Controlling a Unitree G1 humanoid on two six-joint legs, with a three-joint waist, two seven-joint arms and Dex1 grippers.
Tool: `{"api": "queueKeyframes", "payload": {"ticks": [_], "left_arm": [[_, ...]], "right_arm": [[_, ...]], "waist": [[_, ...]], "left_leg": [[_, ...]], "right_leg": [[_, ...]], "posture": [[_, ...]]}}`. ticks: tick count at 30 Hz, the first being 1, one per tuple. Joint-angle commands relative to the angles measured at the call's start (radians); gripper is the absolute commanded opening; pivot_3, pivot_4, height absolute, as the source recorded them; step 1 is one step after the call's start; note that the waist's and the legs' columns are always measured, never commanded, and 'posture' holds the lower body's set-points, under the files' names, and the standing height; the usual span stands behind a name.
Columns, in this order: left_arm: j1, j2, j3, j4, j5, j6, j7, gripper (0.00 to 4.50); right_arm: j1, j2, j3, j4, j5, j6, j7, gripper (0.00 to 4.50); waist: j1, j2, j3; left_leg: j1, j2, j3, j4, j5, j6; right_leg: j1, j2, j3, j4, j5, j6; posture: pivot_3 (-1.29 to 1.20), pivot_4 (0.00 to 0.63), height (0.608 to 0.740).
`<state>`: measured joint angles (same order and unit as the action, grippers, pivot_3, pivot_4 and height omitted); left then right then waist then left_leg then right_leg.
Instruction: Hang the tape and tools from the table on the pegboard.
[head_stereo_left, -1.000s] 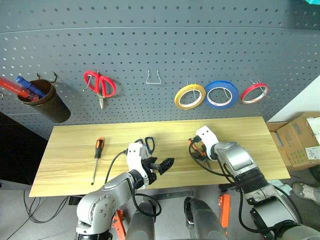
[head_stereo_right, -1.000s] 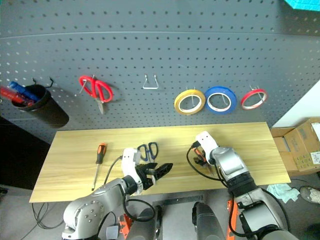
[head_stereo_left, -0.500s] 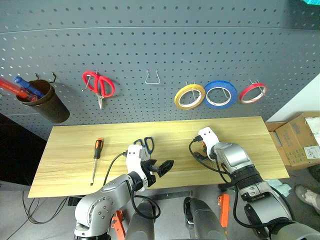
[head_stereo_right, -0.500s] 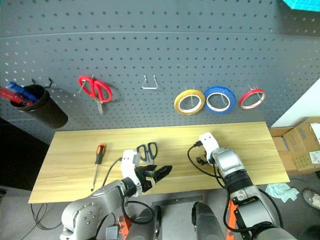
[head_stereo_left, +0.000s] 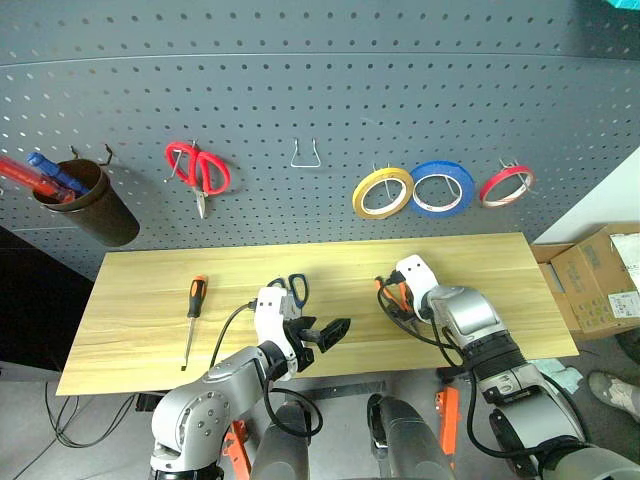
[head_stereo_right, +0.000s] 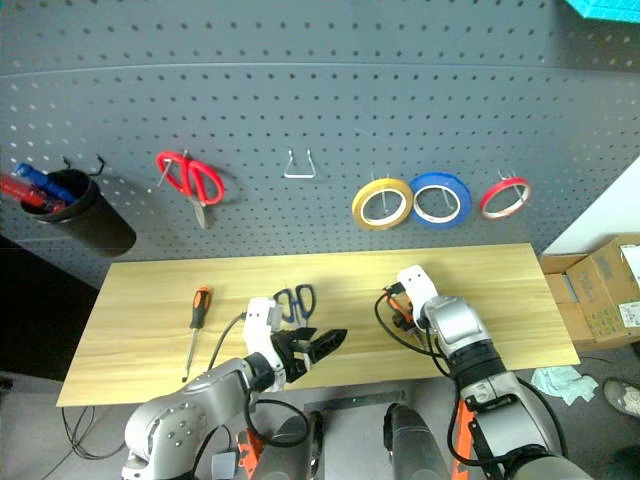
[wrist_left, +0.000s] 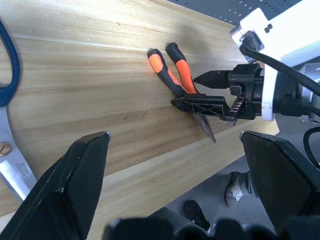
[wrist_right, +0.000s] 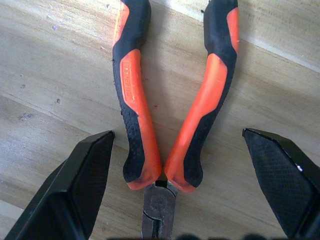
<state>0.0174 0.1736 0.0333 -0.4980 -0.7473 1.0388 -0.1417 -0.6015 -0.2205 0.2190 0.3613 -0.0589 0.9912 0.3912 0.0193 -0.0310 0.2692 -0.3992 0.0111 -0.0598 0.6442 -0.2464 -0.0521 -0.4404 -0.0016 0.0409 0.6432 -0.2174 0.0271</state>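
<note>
The fingers of my right gripper are beside the lower handles of the pliers on the wood. It is time to close my right gripper on the pliers.
The orange-and-black pliers (wrist_right: 134, 95) lie flat on the wooden table (head_stereo_left: 150, 280), handles spread. My right gripper (wrist_right: 176, 134) is open and hangs just above them, one finger on each side, apart from the handles. The left wrist view shows it over the pliers (wrist_left: 172, 70) too. My left gripper (head_stereo_left: 326, 330) is open and empty near the table's front edge. The dark-blue-handled scissors (head_stereo_left: 292, 287) lie just behind it. The screwdriver (head_stereo_left: 194, 310) lies at the left. The yellow tape (head_stereo_left: 382, 192) hangs on a hook of the pegboard (head_stereo_left: 300, 80).
On the pegboard hang red-handled scissors (head_stereo_left: 198, 168), a blue tape ring (head_stereo_left: 443, 188), a red tape ring (head_stereo_left: 507, 185), a brown cup of pens (head_stereo_left: 85, 205) and a bare metal hook (head_stereo_left: 306, 155). Cardboard boxes (head_stereo_left: 600, 280) stand beyond the table's right end.
My right wrist has tilted a little over the pliers. The left arm and the things on the table and pegboard have kept still.
</note>
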Motion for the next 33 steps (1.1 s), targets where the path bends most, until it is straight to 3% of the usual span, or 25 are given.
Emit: {"api": "queueKeyframes", "payload": {"ticks": [1,2,5,11,12,18,24,28,33], "left_arm": [[0.007,-0.001,-0.004,-0.041,-0.024,0.002,-0.011,4.50],[0.008,-0.001,-0.003,-0.042,-0.025,0.003,-0.011,4.50],[0.009,-0.003,-0.001,-0.043,-0.029,0.005,-0.011,4.50],[0.010,-0.007,-0.002,-0.043,-0.031,0.004,-0.010,4.50],[0.010,-0.008,-0.002,-0.042,-0.031,0.003,-0.010,4.50],[0.000,-0.009,0.002,-0.024,-0.032,-0.003,-0.014,4.50],[0.020,0.017,0.083,-0.053,-0.110,-0.007,-0.051,4.50],[0.044,0.052,0.254,-0.115,-0.388,-0.007,-0.074,4.50],[0.081,0.179,0.390,-0.138,-0.683,-0.041,-0.023,4.50]], "right_arm": [[0.012,0.012,0.015,0.042,0.010,-0.001,0.015,4.47],[0.010,0.015,0.010,0.047,0.014,0.003,0.014,4.47],[0.008,0.020,-0.001,0.050,0.019,0.008,0.012,3.89],[0.005,0.020,-0.001,0.048,0.020,-0.001,0.017,1.90],[0.005,0.020,0.000,0.047,0.020,-0.003,0.018,1.81],[0.024,0.004,0.012,-0.007,0.030,-0.086,0.063,1.80],[0.183,-0.079,-0.024,-0.439,0.151,-0.177,0.229,1.80],[0.290,-0.075,-0.101,-0.777,0.299,-0.133,0.262,1.80],[0.251,0.106,-0.152,-0.867,0.414,-0.175,0.161,1.80]], "waist": [[0.000,0.000,0.000],[0.000,0.000,0.000],[0.000,0.000,0.000],[0.000,0.000,0.000],[0.000,0.000,0.000],[-0.001,0.000,0.000],[0.001,0.002,0.001],[0.004,0.001,0.001],[0.007,0.000,-0.014]], "left_leg": [[0.000,0.000,0.000,0.000,0.000,0.000],[0.000,0.000,0.000,0.000,0.000,0.000],[0.000,0.000,0.000,0.000,0.000,0.000],[0.000,0.000,0.000,0.000,0.000,0.000],[0.000,0.000,0.000,0.000,0.000,0.000],[0.000,0.000,0.000,0.000,0.000,0.000],[-0.004,0.000,0.000,-0.002,0.000,-0.001],[-0.009,0.001,-0.003,-0.001,-0.001,-0.002],[-0.010,0.003,-0.008,-0.001,-0.001,-0.004]], "right_leg": [[0.000,0.000,0.000,0.000,0.000,0.000],[0.000,0.000,0.000,0.000,0.000,0.000],[0.000,0.000,0.000,0.000,0.000,0.000],[0.000,0.000,0.000,0.000,0.000,0.000],[0.000,0.000,0.000,0.000,0.000,0.000],[0.000,0.000,0.000,0.000,0.000,0.000],[-0.004,0.000,0.000,0.000,-0.001,0.002],[-0.008,-0.001,-0.002,0.000,-0.002,0.003],[-0.009,-0.002,-0.005,0.001,-0.002,0.003]], "posture": [[0.17,0.280,0.740],[0.17,0.281,0.740],[0.18,0.281,0.740],[0.18,0.278,0.740],[0.18,0.276,0.740],[0.17,0.265,0.740],[0.19,0.236,0.740],[0.20,0.190,0.740],[0.25,0.126,0.740]]}}
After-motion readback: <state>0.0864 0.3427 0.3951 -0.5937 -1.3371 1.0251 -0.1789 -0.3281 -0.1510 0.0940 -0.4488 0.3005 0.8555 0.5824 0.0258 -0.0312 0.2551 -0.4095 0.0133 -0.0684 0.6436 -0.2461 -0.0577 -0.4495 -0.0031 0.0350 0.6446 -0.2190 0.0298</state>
